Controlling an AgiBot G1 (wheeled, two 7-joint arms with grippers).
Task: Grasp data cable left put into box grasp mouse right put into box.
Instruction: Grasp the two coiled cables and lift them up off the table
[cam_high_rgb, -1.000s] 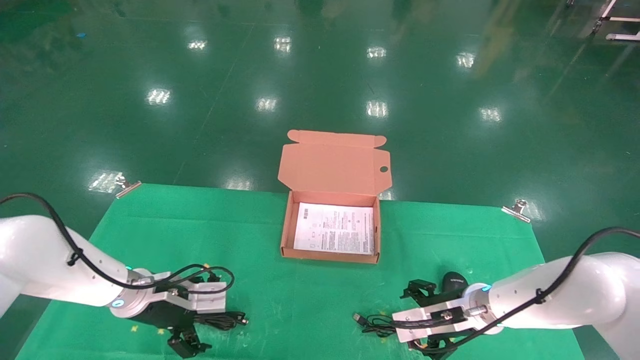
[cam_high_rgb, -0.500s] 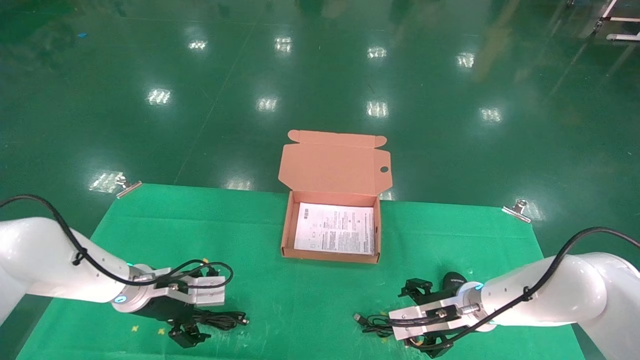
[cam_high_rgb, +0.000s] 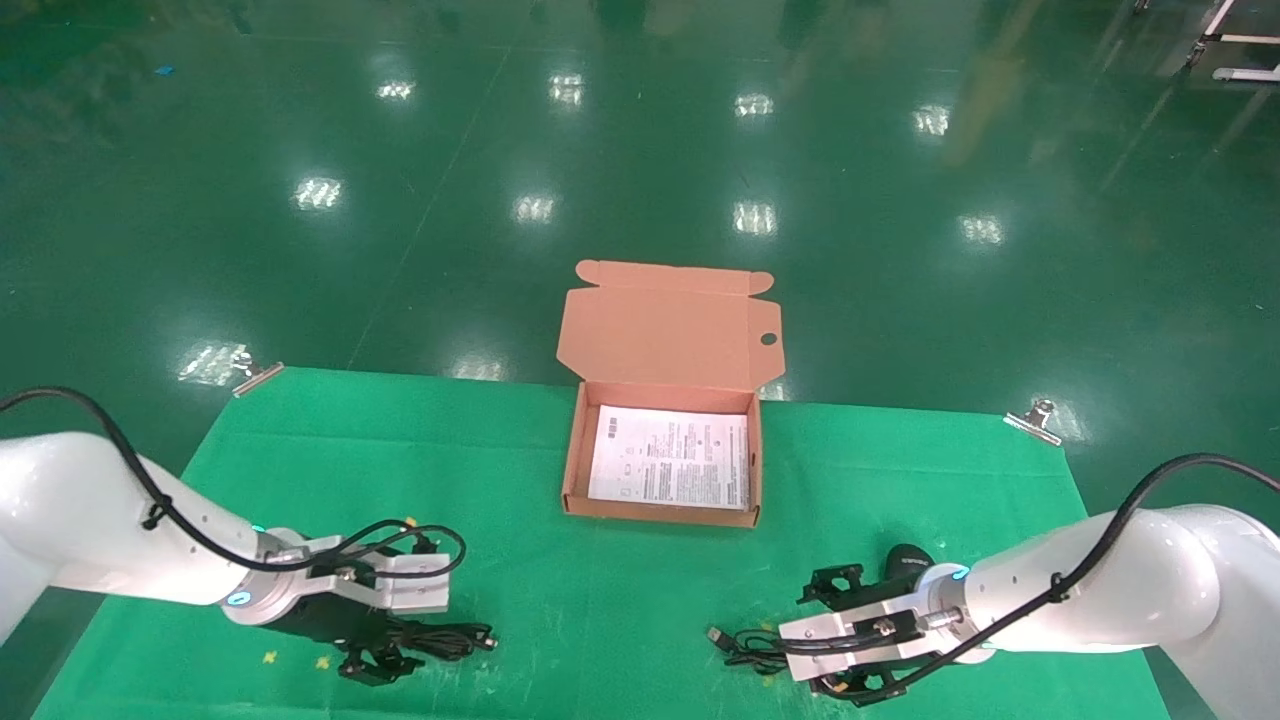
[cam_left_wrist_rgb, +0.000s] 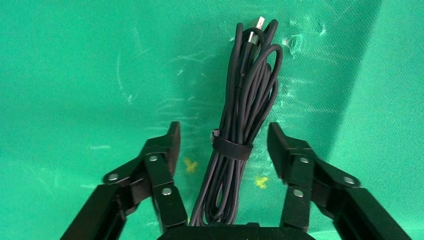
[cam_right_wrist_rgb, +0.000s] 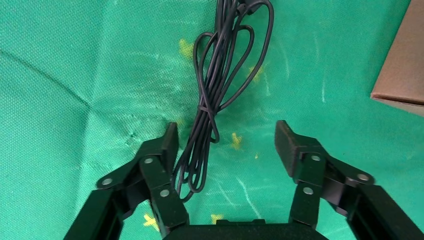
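Note:
I need to grab the data cable with my left gripper at its strapped middle (cam_left_wrist_rgb: 232, 148) next, since its loops fan out loose toward its plug end.
The data cable (cam_high_rgb: 452, 640), a black bundle held by a strap, lies on the green cloth at the front left. My left gripper (cam_high_rgb: 375, 665) is open and low over it. In the left wrist view the cable (cam_left_wrist_rgb: 247, 100) runs between the two spread fingers of my left gripper (cam_left_wrist_rgb: 224, 134), touching neither. The black mouse (cam_high_rgb: 905, 560) sits at the front right, mostly behind my right arm. My right gripper (cam_high_rgb: 822, 640) is open over the mouse's cord (cam_high_rgb: 745, 645). In the right wrist view this gripper (cam_right_wrist_rgb: 226, 132) is open, and the cord (cam_right_wrist_rgb: 215, 95) lies close to one finger. The orange box (cam_high_rgb: 572, 470) stands open at the centre.
The box's lid (cam_high_rgb: 670, 335) leans back past the table's far edge. A corner of the box (cam_right_wrist_rgb: 402, 65) shows in the right wrist view. Metal clips (cam_high_rgb: 255, 372) (cam_high_rgb: 1035, 418) hold the cloth at the far corners. Green floor lies beyond.
My left gripper has come down and forward so that its fingers straddle the data cable. My right gripper has sunk a little lower over the mouse's cord.

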